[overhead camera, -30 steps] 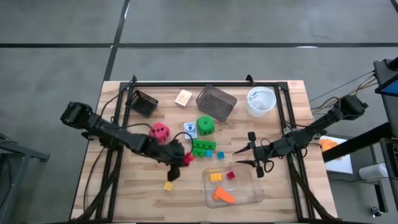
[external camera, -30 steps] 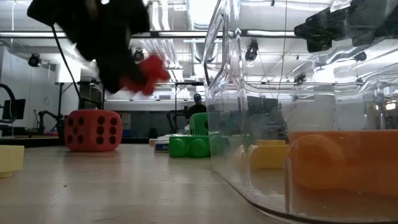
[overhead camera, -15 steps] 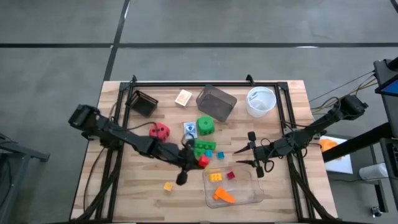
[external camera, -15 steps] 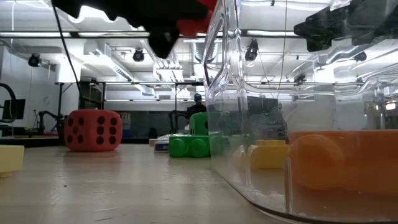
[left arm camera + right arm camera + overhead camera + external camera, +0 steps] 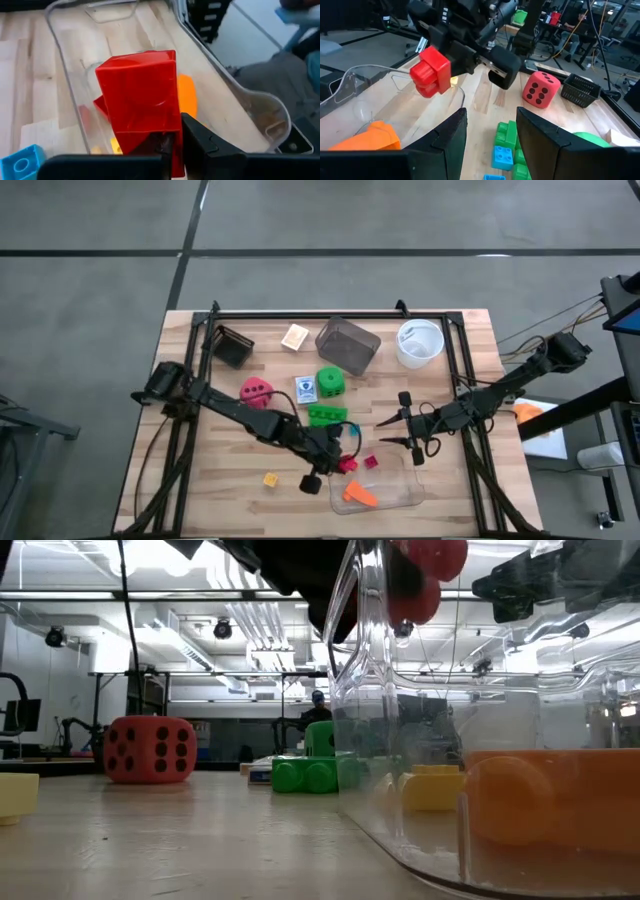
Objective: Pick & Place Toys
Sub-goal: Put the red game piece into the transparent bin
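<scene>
My left gripper should open now. The red brick [image 5: 347, 464] [image 5: 140, 92] hangs inside the clear tray's rim over the tray's bottom, so the red brick would fall in.
My left gripper [image 5: 338, 462] is shut on a red brick [image 5: 140, 92], which hangs over the left end of the clear tray [image 5: 395, 498]. A pink brick [image 5: 371, 462] and an orange piece [image 5: 360, 495] lie in the tray. On the table are a pink-red die [image 5: 256, 392], a green die [image 5: 330, 382], a card pack [image 5: 306, 389], a green brick [image 5: 327, 415], a teal brick [image 5: 354, 428], a yellow brick [image 5: 270, 479] and a tan block [image 5: 295, 337]. To the tray's far right my right gripper [image 5: 400, 436] stands open and holds nothing. My left gripper pinches the red brick's end nearest the wrist [image 5: 150, 137] between its two fingers [image 5: 200, 140]. The fingers come from the table's left, slanting down. The brick [image 5: 430, 71] sticks out past the fingertips, lifted clear above the tray's left rim [image 5: 462, 95].
A white bowl [image 5: 419, 343], a smoky clear box [image 5: 347, 345] and a black basket [image 5: 232, 346] stand along the far side. A black frame [image 5: 330, 313] runs along the table's far edge. Bare wood lies at the near left.
My left gripper has carried the red brick toward the table's right and near edge, from beside the pink-red die to above the tray's left end. Its wrist has rolled on the way. The brick stays lifted clear.
</scene>
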Controlling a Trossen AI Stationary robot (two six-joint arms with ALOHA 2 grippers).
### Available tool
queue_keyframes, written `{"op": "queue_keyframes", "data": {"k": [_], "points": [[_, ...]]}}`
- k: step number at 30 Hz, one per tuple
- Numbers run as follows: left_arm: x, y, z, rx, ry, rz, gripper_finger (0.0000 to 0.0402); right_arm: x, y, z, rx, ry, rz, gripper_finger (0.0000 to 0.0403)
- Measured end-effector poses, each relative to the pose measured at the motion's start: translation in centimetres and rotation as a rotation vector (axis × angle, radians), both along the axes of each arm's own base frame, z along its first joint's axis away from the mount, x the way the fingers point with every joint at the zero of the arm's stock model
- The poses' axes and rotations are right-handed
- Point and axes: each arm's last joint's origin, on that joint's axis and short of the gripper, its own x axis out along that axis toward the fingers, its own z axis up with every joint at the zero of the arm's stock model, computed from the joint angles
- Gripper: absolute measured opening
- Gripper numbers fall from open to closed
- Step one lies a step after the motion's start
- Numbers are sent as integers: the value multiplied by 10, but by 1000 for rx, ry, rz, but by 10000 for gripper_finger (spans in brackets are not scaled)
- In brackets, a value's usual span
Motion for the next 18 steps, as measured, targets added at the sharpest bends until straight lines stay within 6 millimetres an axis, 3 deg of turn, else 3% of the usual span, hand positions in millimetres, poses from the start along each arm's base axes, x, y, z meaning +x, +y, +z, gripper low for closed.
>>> {"op": "queue_keyframes", "data": {"k": [7, 18], "points": [[1, 1, 0, 3, 4, -26, 46, 0, 0, 0, 2, 4, -1, 167], [0, 0, 0, -11, 14, -61, 222, 0, 0, -1, 0, 8, 0, 167]]}}
